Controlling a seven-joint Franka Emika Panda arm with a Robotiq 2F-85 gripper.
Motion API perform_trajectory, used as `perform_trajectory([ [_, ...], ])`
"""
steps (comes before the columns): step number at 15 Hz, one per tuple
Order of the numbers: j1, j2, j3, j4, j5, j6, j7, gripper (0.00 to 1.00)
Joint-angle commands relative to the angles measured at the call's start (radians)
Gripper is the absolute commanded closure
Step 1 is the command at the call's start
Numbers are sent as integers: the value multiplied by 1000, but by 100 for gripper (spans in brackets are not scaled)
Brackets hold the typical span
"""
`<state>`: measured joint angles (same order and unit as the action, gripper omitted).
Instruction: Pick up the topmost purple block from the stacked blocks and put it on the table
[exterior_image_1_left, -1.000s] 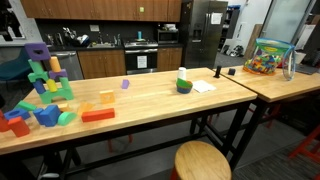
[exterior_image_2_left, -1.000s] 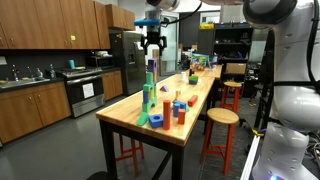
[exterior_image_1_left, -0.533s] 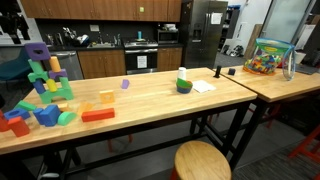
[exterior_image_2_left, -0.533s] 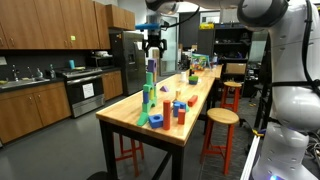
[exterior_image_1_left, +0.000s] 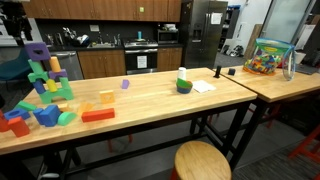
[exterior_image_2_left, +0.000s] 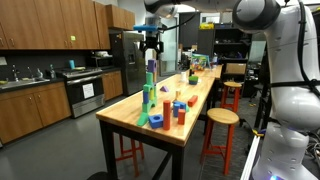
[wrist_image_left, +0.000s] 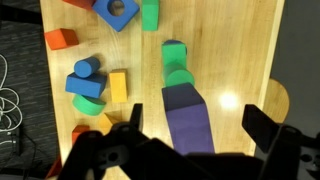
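My gripper grabs the topmost purple block from above by its long sides next, since this leaves the block's bottom free to put on the table.
The stacked blocks (exterior_image_1_left: 48, 80) stand near one end of the long wooden table (exterior_image_1_left: 150, 100), also seen in an exterior view (exterior_image_2_left: 152, 90). The topmost purple block (exterior_image_1_left: 38, 51) crowns the tower (exterior_image_2_left: 152, 66). In the wrist view it lies straight below me (wrist_image_left: 188, 120), with green blocks of the stack (wrist_image_left: 175, 58) under it. My gripper (wrist_image_left: 198, 122) is open, with one finger on each side of the purple block and clear of it. In one exterior view it hangs above the tower (exterior_image_2_left: 152, 42) (exterior_image_1_left: 12, 18).
Loose red (exterior_image_1_left: 97, 114), blue (exterior_image_1_left: 45, 115), tan (exterior_image_1_left: 105, 97) and lilac (exterior_image_1_left: 125, 84) blocks lie round the tower. A green object (exterior_image_1_left: 184, 85) and white paper (exterior_image_1_left: 203, 87) sit mid-table. A toy bin (exterior_image_1_left: 267, 57) stands on the adjoining table. Stools (exterior_image_2_left: 218, 117) stand alongside.
The arm has shifted slightly above the tower. The blocks have not moved.
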<state>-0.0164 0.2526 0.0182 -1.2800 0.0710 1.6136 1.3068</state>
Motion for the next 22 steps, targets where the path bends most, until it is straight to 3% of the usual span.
perform_trajectory([
  [1, -12, 30, 0, 40, 32, 1, -9, 0],
  [17, -29, 104, 0, 116, 24, -24, -13, 0],
  [18, -31, 108, 1, 121, 27, -26, -15, 25],
  [20, -32, 109, 0, 124, 22, -29, -13, 32],
  [22, -35, 112, 1, 131, 22, -35, -13, 48],
])
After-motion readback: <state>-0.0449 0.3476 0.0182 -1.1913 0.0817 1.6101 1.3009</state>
